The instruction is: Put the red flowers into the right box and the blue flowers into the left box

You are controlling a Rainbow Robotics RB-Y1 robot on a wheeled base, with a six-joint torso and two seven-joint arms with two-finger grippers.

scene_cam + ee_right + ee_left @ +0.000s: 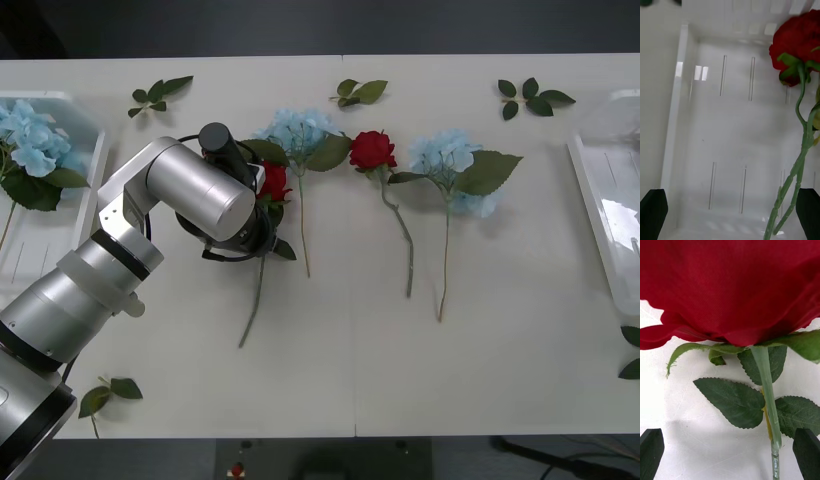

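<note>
The red rose's petals are wide, and the fingers would crush them. My left gripper should grab the red rose by its stem under the leaves next.
My left gripper (730,450) is open and hangs low over a red rose (273,183) at the table's middle left; its stem (767,397) runs between the black fingers, close to one of them. A second red rose (372,150) lies between two blue flowers (298,130) (445,155). Another blue flower (32,140) lies in the left box (92,160). The right box (600,215) is at the right edge. My right gripper (730,213) is open above the right box (681,112), where a red rose (799,41) lies.
Loose green leaf sprigs lie along the far side of the table (158,95) (360,92) (532,97), at the front left (108,393) and at the right edge (631,350). The left arm's silver links (110,260) cross the table's left part.
</note>
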